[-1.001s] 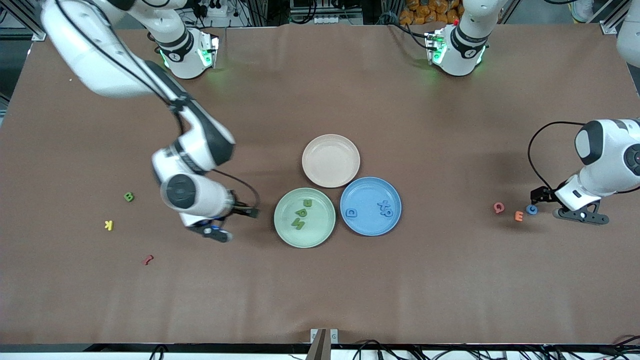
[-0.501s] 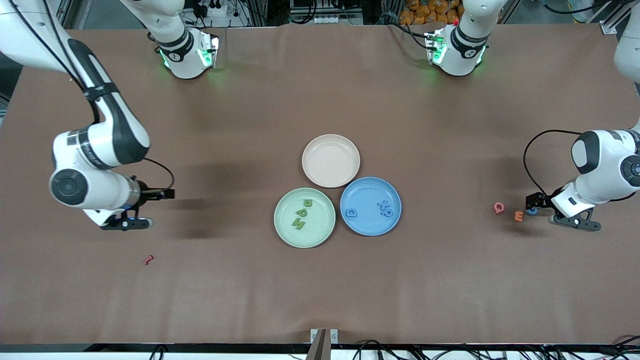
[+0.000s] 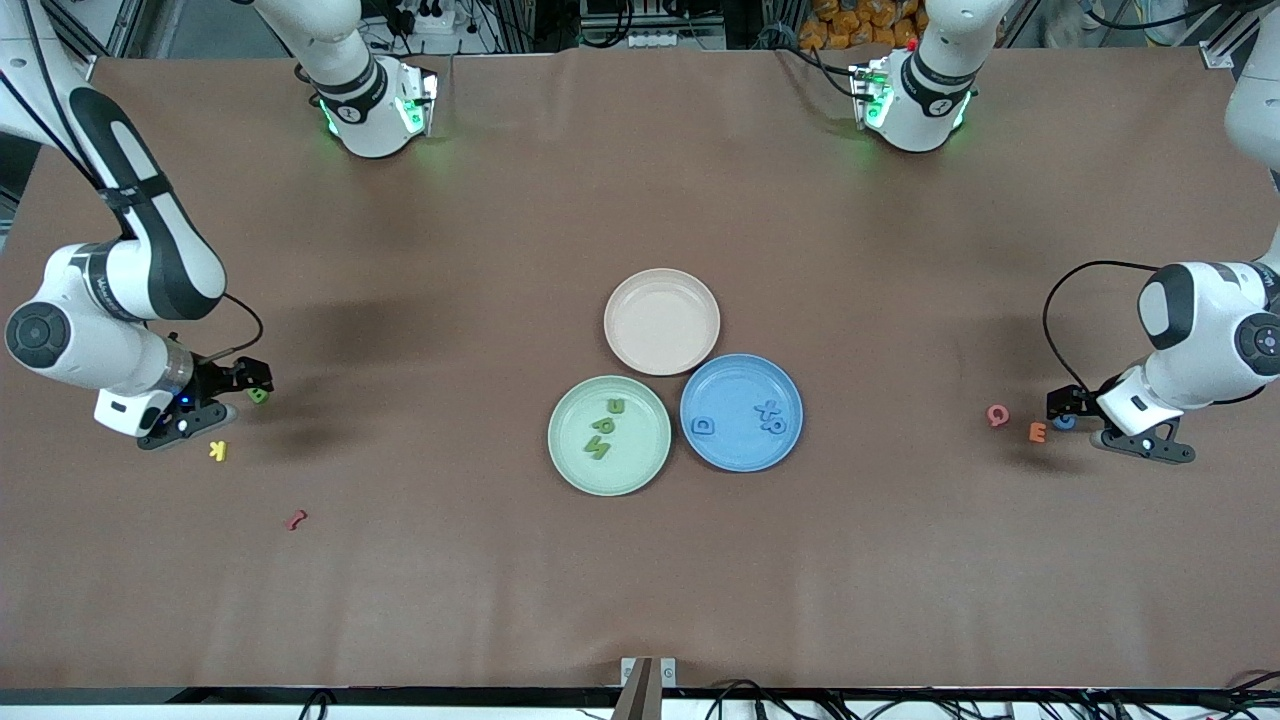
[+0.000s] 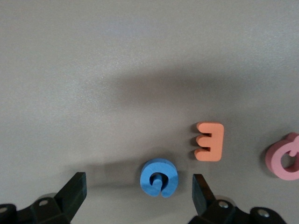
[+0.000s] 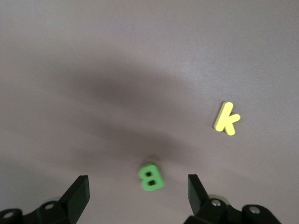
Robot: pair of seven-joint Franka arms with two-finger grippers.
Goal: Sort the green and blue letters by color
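Observation:
The left gripper will close now, because its fingertips are level beside the sides of the G. Closing now would hold the blue G [image 3: 1063, 424] [image 4: 159, 177].
A green B [image 3: 258, 394] lies on the table near the right arm's end. My right gripper [image 3: 190, 424] hangs open just beside it. In the right wrist view the B [image 5: 151, 176] lies between the spread fingers of the right gripper [image 5: 138, 179], untouched. A blue G [image 3: 1064, 421] lies near the left arm's end, partly hidden under the left hand. My left gripper [image 3: 1145, 444] is open; in its wrist view the G [image 4: 159, 177] lies loose within the left gripper [image 4: 138, 177]. The green plate [image 3: 560, 440] holds three green letters, among them an N [image 3: 598, 441]. The blue plate [image 3: 740, 448] holds a D [image 3: 703, 425], an X [image 3: 768, 409] and one more.
An empty beige plate [image 3: 662, 321] touches both colour plates. A yellow K [image 3: 218, 451] and a dark-red piece [image 3: 296, 519] lie near the B, nearer to the front camera. An orange E [image 3: 1038, 432] and a pink Q [image 3: 997, 415] lie beside the G.
The right arm swung from beside the green plate out to its end of the table and stopped at the green B. The left gripper shifted slightly over the blue G.

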